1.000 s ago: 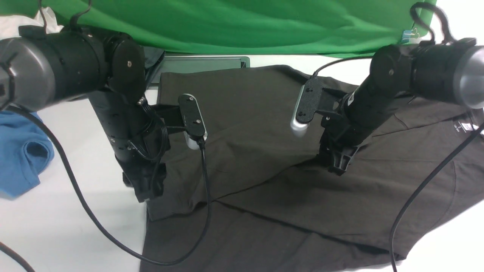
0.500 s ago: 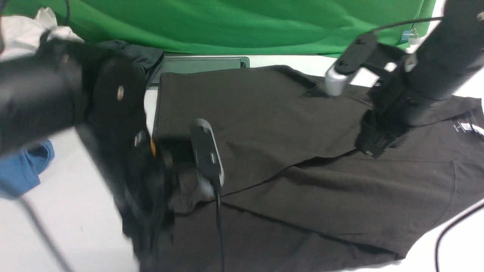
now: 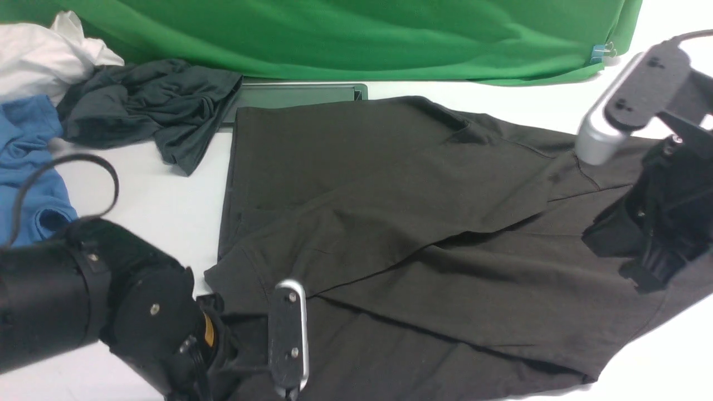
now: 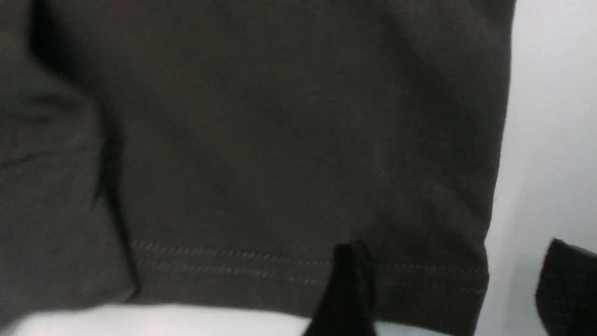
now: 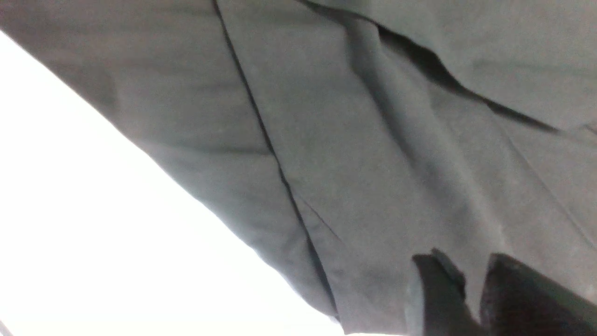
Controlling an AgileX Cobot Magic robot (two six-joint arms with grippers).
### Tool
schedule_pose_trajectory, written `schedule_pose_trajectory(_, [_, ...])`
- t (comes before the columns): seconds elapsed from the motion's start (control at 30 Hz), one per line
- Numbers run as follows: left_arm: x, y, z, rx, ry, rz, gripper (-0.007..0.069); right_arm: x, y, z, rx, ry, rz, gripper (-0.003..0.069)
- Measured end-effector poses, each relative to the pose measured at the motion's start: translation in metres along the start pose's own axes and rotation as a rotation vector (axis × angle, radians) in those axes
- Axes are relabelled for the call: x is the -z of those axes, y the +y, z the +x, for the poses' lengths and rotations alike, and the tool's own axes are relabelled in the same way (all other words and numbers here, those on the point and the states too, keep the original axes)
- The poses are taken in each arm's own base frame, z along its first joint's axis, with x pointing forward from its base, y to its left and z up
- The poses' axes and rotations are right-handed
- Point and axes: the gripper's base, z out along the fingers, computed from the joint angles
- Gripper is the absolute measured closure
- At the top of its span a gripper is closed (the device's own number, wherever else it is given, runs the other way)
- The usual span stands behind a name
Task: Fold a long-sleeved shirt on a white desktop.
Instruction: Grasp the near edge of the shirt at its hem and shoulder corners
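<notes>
My left gripper grabs the shirt by its stitched hem corner (image 4: 450,297) next, where bare desktop leaves the shirt's edge free, since the rest of the shirt lies flat.
The long-sleeved shirt (image 3: 390,223), dark brownish-black, lies spread across the white desktop (image 3: 167,211) with a sleeve folded diagonally over its body. My left gripper (image 4: 457,289) is open wide. One finger is over the stitched hem (image 4: 280,266); the other is over bare desktop (image 4: 550,116), with the hem corner between them. In the front view the left arm and its wrist camera (image 3: 287,340) show at the near left, and the right gripper at the upper right. My right gripper (image 3: 646,273) sits high over the shirt's right end. Its fingers (image 5: 438,289) are almost together, with no cloth bunched between them (image 5: 468,261).
A dark grey-teal garment (image 3: 150,106), a blue shirt (image 3: 28,161) and white cloth (image 3: 44,50) are piled at the back left. The grey-framed hatch (image 3: 301,94) lies behind the shirt, under the green backdrop (image 3: 362,33). A black cable (image 3: 67,167) loops over the left side.
My left arm has dropped from the shirt's left side to its near left hem corner and opened. My right arm has swung right, off the folded sleeve toward the collar end, with its jaws narrowed.
</notes>
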Motion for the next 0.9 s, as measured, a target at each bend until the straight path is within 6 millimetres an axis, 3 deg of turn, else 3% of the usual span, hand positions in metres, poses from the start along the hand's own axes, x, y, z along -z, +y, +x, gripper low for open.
schedule_pose_trajectory(0.1, [-0.0103,-0.0059,0.0044,-0.043,0.022,0.039,0.0059,0.0057,0.0012,0.0016,0.005,-0.023,0.010,0.0500])
schedule_pose_trajectory(0.37, [-0.0120,-0.0007,0.0023,-0.079,-0.002,-0.021,0.0064,0.0066,0.0013,0.0016,0.008,-0.029,0.012,0.0487])
schedule_pose_trajectory(0.67, [-0.0122,-0.0021,0.0029,-0.077,0.003,-0.006,0.0245,0.0066,0.0011,0.0012,0.010,-0.034,0.014,0.0475])
schedule_pose_trajectory(0.77, [-0.0122,-0.0041,0.0023,-0.057,-0.005,0.015,0.0234,0.0066,0.0010,0.0010,0.010,-0.036,0.015,0.0472])
schedule_pose_trajectory(0.9, [-0.0122,-0.0036,0.0016,-0.053,-0.012,0.010,0.0152,0.0066,0.0010,0.0010,0.010,-0.037,0.016,0.0470])
